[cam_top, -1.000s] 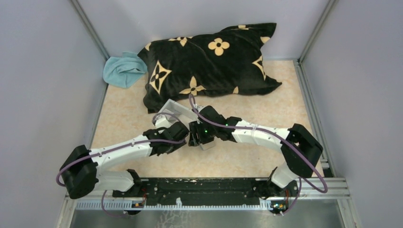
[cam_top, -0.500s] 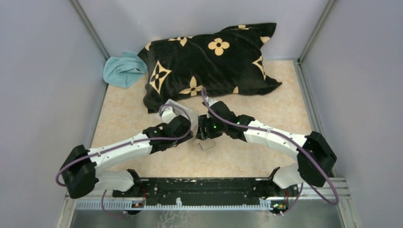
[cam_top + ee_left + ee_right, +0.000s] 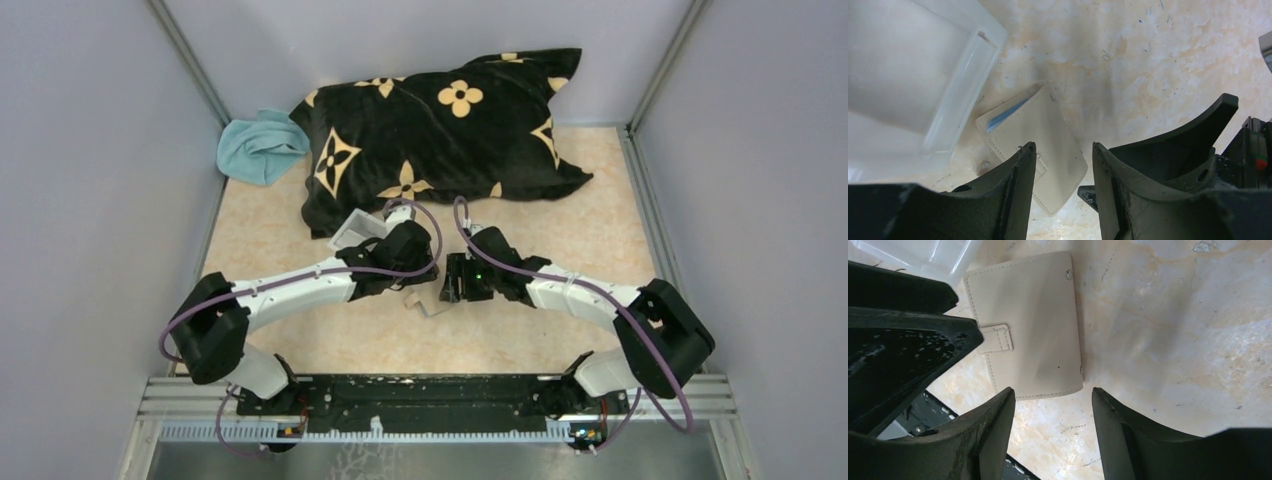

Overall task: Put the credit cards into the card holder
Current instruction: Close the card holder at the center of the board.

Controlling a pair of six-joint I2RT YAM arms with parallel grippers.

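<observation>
My right gripper is going to turn the card holder over, so next it will grab the card holder's folded edge near its corner [image 3: 1076, 378], opposite the tab. The tab stays free.
The card holder [image 3: 1033, 325], a tan wallet with a tab and snap stud, lies folded flat on the table [image 3: 427, 304] between my two grippers. In the left wrist view, the thin edge of a light blue credit card [image 3: 1007, 113] shows at the holder's [image 3: 1050, 140] far end. My left gripper [image 3: 1063, 150] hovers over the holder, open, with nothing between its fingers. My right gripper [image 3: 1053, 395] stands open just off the holder's near edge, also with nothing in it. From above, the left gripper [image 3: 410, 275] and right gripper [image 3: 452, 288] flank the holder.
A clear shallow tray [image 3: 913, 85] sits right beside the holder, on the left gripper's side [image 3: 357, 229]. A black pillow with tan flowers [image 3: 440, 135] and a light blue cloth [image 3: 258, 147] lie at the back. Grey walls close in both sides.
The two grippers, which met over the holder, are still close together. The right one slid right, the left one moved right and farther back. The holder now shows on the table.
</observation>
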